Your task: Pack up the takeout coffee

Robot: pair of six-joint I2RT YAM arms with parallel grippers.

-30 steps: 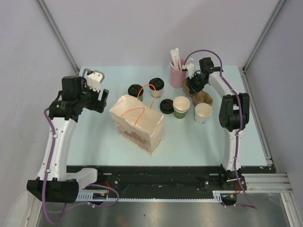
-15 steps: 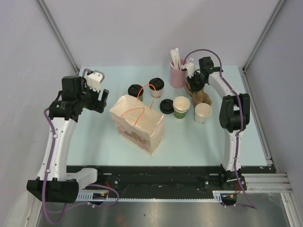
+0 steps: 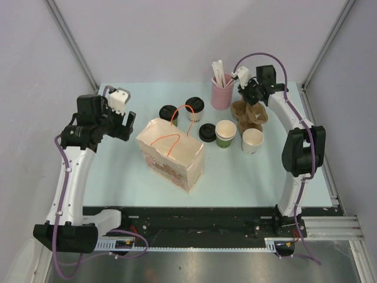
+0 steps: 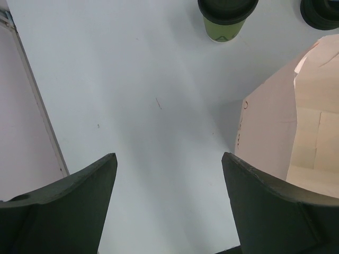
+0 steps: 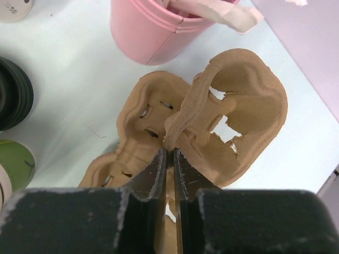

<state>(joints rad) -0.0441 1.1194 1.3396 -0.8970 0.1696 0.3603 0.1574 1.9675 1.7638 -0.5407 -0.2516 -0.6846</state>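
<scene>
The robot needs to keep the paper bag's opening open for the brown cup carrier [image 3: 257,113], so its left gripper should next grab the bag by its rim [image 3: 145,129].
Two takeout coffee cups stand behind the paper bag [image 3: 171,150]: a green cup with a black lid [image 3: 169,114] [image 4: 228,16] and a white cup with a black lid [image 3: 195,107]. My left gripper [image 3: 126,125] [image 4: 169,174] hangs open over bare table left of the bag, holding nothing. My right gripper [image 3: 248,97] [image 5: 169,152] is at the back right, shut on the raised rim of a brown pulp cup carrier [image 3: 257,113] [image 5: 238,106]. A second carrier [image 5: 140,119] lies partly under it.
A pink cup of straws [image 3: 221,94] [image 5: 153,26] stands just left of the right gripper. A loose black lid [image 3: 207,132], an open green cup [image 3: 225,133] and an open white cup [image 3: 253,140] sit in front of the carriers. The bag's mouth faces up with orange handles.
My right gripper closed on the carrier's rim and pulled it up and toward the back right, spreading the carriers apart. The left arm has not moved.
</scene>
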